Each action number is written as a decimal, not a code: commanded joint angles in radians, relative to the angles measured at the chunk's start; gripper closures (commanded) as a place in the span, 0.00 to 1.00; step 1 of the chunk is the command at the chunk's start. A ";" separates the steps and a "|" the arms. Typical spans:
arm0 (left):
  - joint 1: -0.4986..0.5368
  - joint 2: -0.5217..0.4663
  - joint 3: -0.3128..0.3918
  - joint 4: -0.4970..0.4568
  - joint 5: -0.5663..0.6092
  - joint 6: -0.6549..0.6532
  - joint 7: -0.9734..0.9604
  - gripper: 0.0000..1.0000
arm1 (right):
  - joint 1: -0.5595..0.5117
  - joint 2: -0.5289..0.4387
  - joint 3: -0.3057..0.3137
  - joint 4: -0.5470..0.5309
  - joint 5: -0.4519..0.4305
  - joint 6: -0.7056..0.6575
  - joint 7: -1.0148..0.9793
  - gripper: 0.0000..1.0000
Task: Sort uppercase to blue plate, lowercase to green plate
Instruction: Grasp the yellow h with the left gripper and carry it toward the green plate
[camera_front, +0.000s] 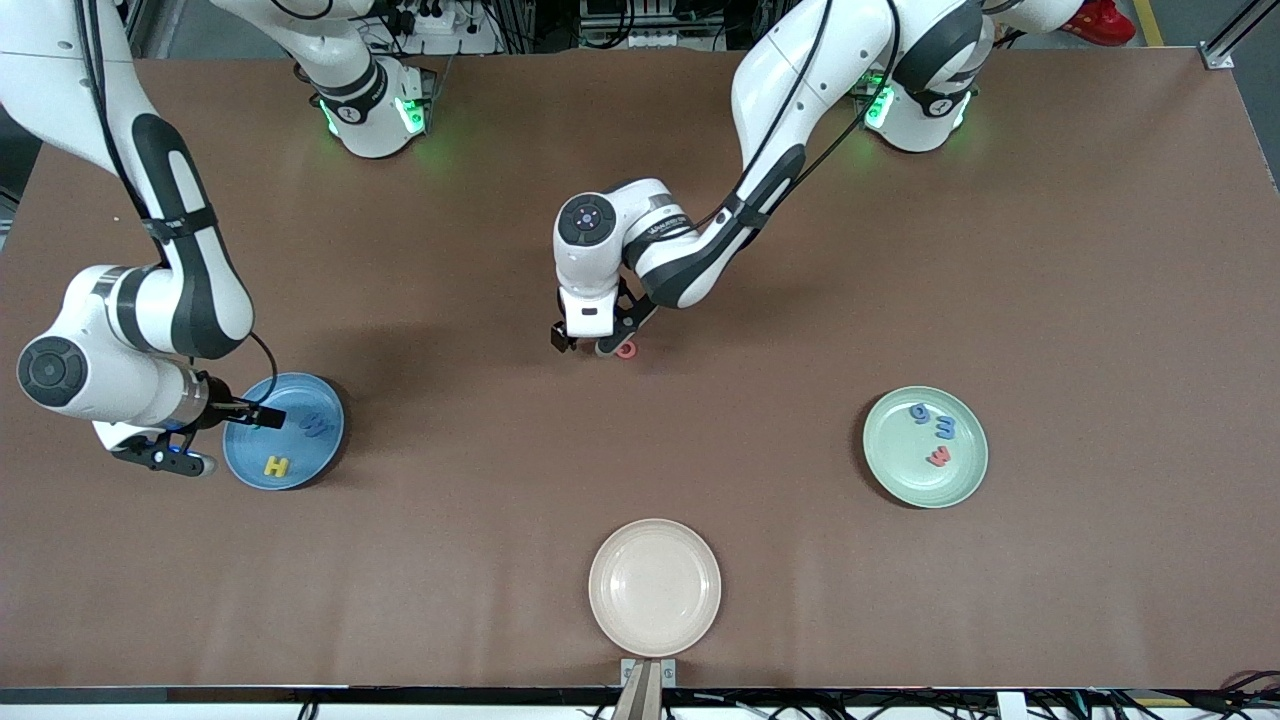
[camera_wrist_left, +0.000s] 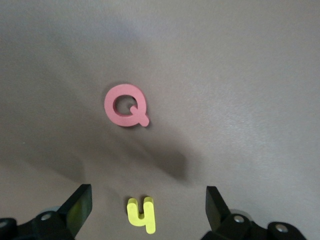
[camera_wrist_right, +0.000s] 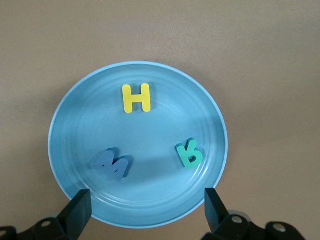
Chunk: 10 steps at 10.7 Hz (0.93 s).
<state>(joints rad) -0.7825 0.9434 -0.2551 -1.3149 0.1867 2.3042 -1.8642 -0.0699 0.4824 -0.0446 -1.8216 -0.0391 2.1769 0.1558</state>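
My left gripper should move about 1 cm lower before closing on the yellow h (camera_wrist_left: 142, 219). Its fingers hover above the h, apart from their tabletop shadows, so closing now would miss it.
My left gripper (camera_front: 583, 346) is open, low over the middle of the table. The yellow h (camera_wrist_left: 141, 215) lies on the table between its fingers; it is hidden in the front view. The red Q (camera_front: 626, 349) (camera_wrist_left: 126, 105) lies on the table just beside the gripper. My right gripper (camera_front: 255, 415) (camera_wrist_right: 148, 207) is open and empty over the edge of the blue plate (camera_front: 325, 455) (camera_wrist_right: 65, 125). That plate holds the yellow H (camera_front: 276, 466) (camera_wrist_right: 136, 98), the blue W (camera_front: 316, 427) (camera_wrist_right: 112, 165) and the teal R (camera_wrist_right: 190, 155). The green plate (camera_front: 880, 465) holds the blue rounded letter (camera_front: 919, 412), the blue m (camera_front: 945, 428) and the red w (camera_front: 939, 457).
An empty beige plate (camera_front: 654, 587) sits near the table's front edge, nearer to the front camera than my left gripper. The blue plate is toward the right arm's end of the table, the green plate toward the left arm's end.
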 joint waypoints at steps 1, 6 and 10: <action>-0.053 0.041 0.037 0.046 -0.029 -0.006 -0.004 0.00 | -0.004 -0.004 0.006 -0.005 0.007 -0.006 0.004 0.00; -0.061 0.041 0.036 0.048 -0.029 -0.012 -0.004 0.14 | -0.001 -0.002 0.006 -0.007 0.007 -0.011 0.004 0.00; -0.067 0.041 0.037 0.046 -0.029 -0.014 -0.004 0.59 | 0.001 -0.004 0.006 -0.005 0.007 -0.020 0.004 0.00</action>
<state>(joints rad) -0.8306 0.9722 -0.2373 -1.2885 0.1866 2.2961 -1.8646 -0.0685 0.4824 -0.0423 -1.8251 -0.0387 2.1661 0.1559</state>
